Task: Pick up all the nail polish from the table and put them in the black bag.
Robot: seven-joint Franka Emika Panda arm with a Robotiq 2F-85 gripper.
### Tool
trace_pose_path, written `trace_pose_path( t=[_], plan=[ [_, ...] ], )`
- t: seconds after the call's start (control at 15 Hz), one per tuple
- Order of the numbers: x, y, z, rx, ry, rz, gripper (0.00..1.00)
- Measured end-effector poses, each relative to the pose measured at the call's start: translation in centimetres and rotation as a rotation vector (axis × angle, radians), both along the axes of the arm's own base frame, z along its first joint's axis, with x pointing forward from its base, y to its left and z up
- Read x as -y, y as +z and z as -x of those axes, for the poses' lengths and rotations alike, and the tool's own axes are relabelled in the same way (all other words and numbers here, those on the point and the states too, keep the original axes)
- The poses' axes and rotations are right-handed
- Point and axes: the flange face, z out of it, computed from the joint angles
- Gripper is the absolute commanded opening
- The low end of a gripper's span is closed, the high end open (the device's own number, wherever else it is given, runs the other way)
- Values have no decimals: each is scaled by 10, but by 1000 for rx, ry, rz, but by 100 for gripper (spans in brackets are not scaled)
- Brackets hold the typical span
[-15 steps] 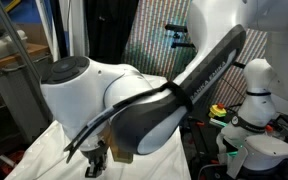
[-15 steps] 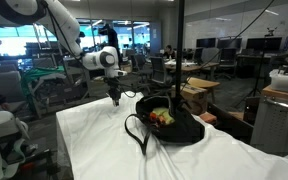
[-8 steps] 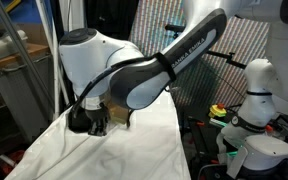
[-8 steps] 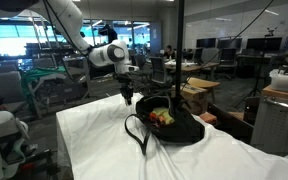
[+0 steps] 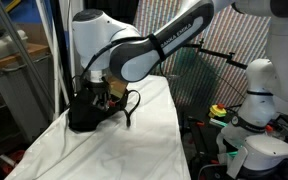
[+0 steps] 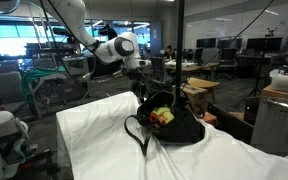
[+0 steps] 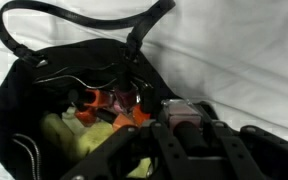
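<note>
My gripper moves the nail polish bottle over the bag's opening before it releases the bottle, since the bottle hangs past the black bag's rim [image 7: 151, 76].
The black bag [image 7: 24, 90] lies open on the table's white cloth [image 7: 234, 50], its loop handle [image 7: 84, 40] on the cloth. A yellow-green [image 7: 72, 135] cloth and red-orange nail polish bottles [image 7: 109, 105] show inside it. My gripper [image 7: 184, 135] is shut on a small nail polish bottle [image 7: 182, 112] with a pinkish body and a dark cap, held just over the bag's open mouth. In both exterior views the gripper [image 5: 104, 93] [image 6: 144, 86] hangs over the bag [image 5: 87, 113] [image 6: 174, 127]. I see no loose bottles on the cloth.
The white cloth [image 6: 94, 140] spreads wide in front of the bag. The table edge [image 5: 174, 120] drops off beside a white robot base [image 5: 252, 110]. Office desks and chairs [image 6: 214, 60] stand behind.
The arm has swung across the table with the bottle in the gripper, from the bare cloth to above the bag's opening.
</note>
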Motion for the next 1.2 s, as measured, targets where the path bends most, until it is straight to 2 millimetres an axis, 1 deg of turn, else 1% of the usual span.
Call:
trace_pose_path(
  t=[0.13,0.27,0.6,0.73,0.93,1.2],
  plan=[
    [16,2,-3,4,-24,0,15],
    [30,10,-5,13,-38,-2,15],
    [54,46,-6,65,-63,-11,15],
    [64,52,-6,73,-73,-13,15],
    [80,49,-7,64,-86,-10,15],
    [95,34,-10,52,-85,-11,15]
  ],
)
